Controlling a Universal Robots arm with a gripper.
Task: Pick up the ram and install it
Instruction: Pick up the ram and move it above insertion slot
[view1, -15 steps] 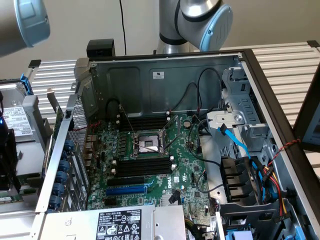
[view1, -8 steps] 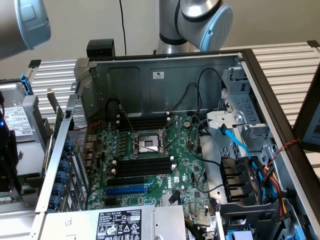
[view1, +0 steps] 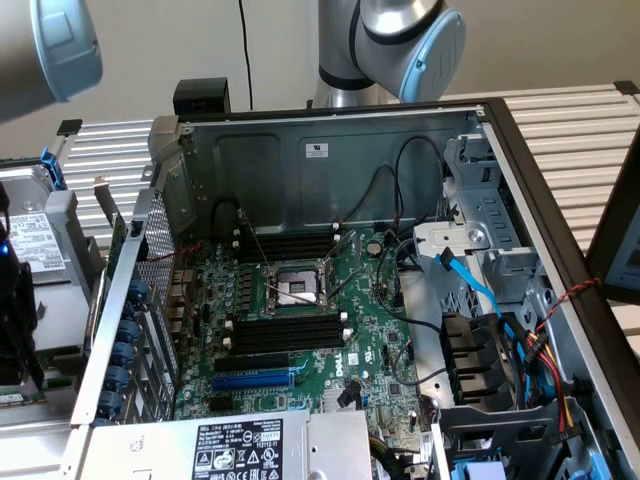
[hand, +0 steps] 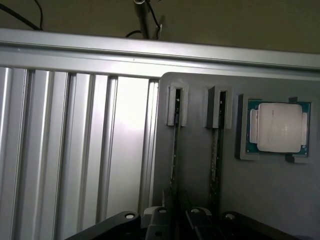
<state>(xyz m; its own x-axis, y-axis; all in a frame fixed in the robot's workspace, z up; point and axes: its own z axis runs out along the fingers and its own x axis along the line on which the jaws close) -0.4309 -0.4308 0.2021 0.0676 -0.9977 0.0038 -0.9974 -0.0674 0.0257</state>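
The gripper grips the ram by its exposed part beyond the clip (hand: 173, 187) next, since the grey clip (hand: 177, 105) hugs one end of the ram on both sides.
In the wrist view, two ram sticks stand on edge in a grey holder plate (hand: 195, 165). One ram (hand: 174, 150) runs from its grey clip down to my gripper (hand: 178, 222); the other ram (hand: 215, 155) stands parallel beside it. The gripper is open, and its dark fingers (hand: 160, 220) stand on either side of the first stick's near end without closing on it. In the exterior view, the open computer case holds the green motherboard (view1: 365, 300) with long black memory slots (view1: 285, 330) beside the CPU socket (view1: 297, 288).
A processor (hand: 279, 127) sits in a recess of the holder plate beside the sticks. Ribbed aluminium table (hand: 65, 150) borders the plate. In the case, black cables (view1: 385, 190), blue cables (view1: 470, 285) and a drive cage (view1: 490, 230) crowd the exterior view's right; the power supply (view1: 240, 448) lies in front.
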